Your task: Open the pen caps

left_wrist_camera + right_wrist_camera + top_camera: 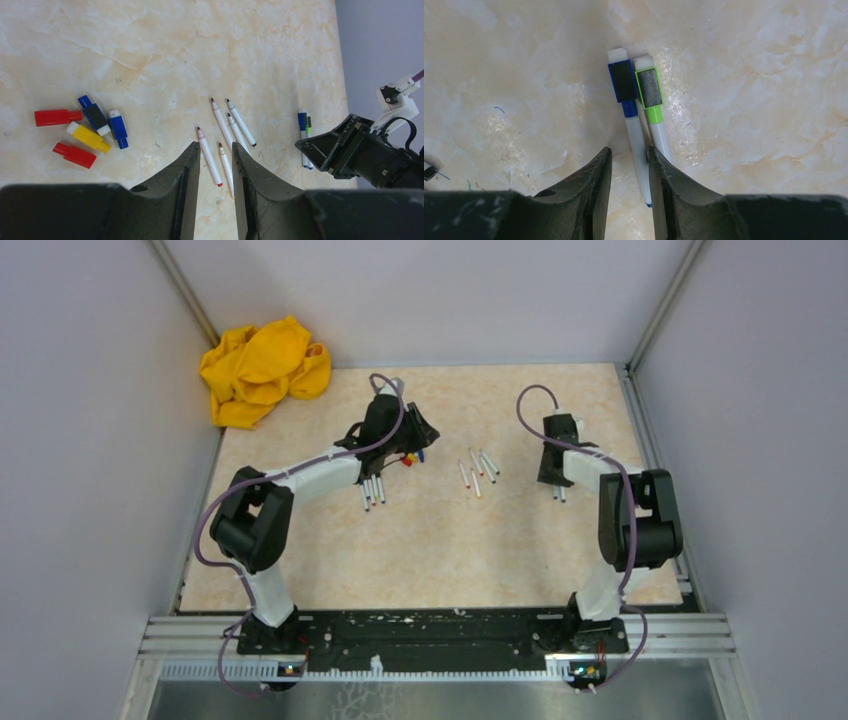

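Observation:
I need to close my right gripper now, because the blue-capped pen's white body [640, 157] is between my fingers and the green-capped pen [648, 90] is outside them. My fingers would hold the blue-capped pen's body.
Several loose pen caps lie in a cluster in the left wrist view: two red caps [57, 117], two blue caps [119, 130] and a yellow cap [89, 137]. Several uncapped white pens [210, 156] lie on the table below my left gripper [216, 146], which is open, empty and above them. My right gripper [629, 150] is open and low over two capped pens. The blue-capped pen [636, 145] lies between its jaws against the right finger. The green-capped pen [648, 90] lies just outside that finger.
A crumpled yellow cloth [262, 370] lies at the back left corner. More pens [372, 492] lie beside the left forearm, and the uncapped group [478, 472] lies mid-table. Grey walls stand close on three sides. The right gripper [350, 150] shows in the left wrist view.

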Motion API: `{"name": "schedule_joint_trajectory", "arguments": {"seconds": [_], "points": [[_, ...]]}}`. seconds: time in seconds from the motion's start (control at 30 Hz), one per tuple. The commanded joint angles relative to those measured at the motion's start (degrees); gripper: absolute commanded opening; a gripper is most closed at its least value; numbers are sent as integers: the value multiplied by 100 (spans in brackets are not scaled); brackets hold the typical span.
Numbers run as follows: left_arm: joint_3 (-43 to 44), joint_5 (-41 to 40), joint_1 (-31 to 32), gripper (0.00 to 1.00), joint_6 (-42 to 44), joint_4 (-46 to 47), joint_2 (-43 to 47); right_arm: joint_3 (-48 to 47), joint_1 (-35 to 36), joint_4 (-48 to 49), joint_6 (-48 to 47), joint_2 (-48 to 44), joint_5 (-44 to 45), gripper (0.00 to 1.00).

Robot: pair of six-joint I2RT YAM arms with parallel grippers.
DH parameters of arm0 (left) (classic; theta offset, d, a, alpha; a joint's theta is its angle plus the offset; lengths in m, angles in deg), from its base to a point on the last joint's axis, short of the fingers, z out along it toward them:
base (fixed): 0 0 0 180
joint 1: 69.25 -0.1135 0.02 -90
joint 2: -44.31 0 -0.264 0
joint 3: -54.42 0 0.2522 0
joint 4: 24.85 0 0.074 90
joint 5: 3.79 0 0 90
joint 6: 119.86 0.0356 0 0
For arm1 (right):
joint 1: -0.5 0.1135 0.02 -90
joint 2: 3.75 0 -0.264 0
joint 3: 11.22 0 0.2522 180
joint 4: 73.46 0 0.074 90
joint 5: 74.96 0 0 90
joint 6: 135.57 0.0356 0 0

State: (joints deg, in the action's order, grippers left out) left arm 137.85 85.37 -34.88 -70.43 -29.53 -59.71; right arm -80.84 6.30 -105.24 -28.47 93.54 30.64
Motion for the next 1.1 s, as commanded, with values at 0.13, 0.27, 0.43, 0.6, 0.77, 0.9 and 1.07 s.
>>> {"name": "schedule_joint_trajectory", "arguments": {"seconds": [0.13,0.27,0.43,0.6,0.77,0.9,1.07], "points": [[-27,58,35,36,71,189,92,-9,-61,134,41,157,-81,33],[-77,48,35,36,93,178,140,64,-62,129,72,188,-114,21],[-124,44,37,36,82,175,184,223,-62,201,93,115,-180,1],[-138,58,36,36,102,181,224,352,40,378,-28,-218,-513,0],[-151,614,34,43,66,373,163,198,619,465,-295,-543,-914,0],[-124,1217,31,48,-13,629,21,53,1072,657,-280,-690,-1521,0],[-105,1672,32,50,-95,812,-109,-250,1458,707,-256,-738,-2123,0]]}}
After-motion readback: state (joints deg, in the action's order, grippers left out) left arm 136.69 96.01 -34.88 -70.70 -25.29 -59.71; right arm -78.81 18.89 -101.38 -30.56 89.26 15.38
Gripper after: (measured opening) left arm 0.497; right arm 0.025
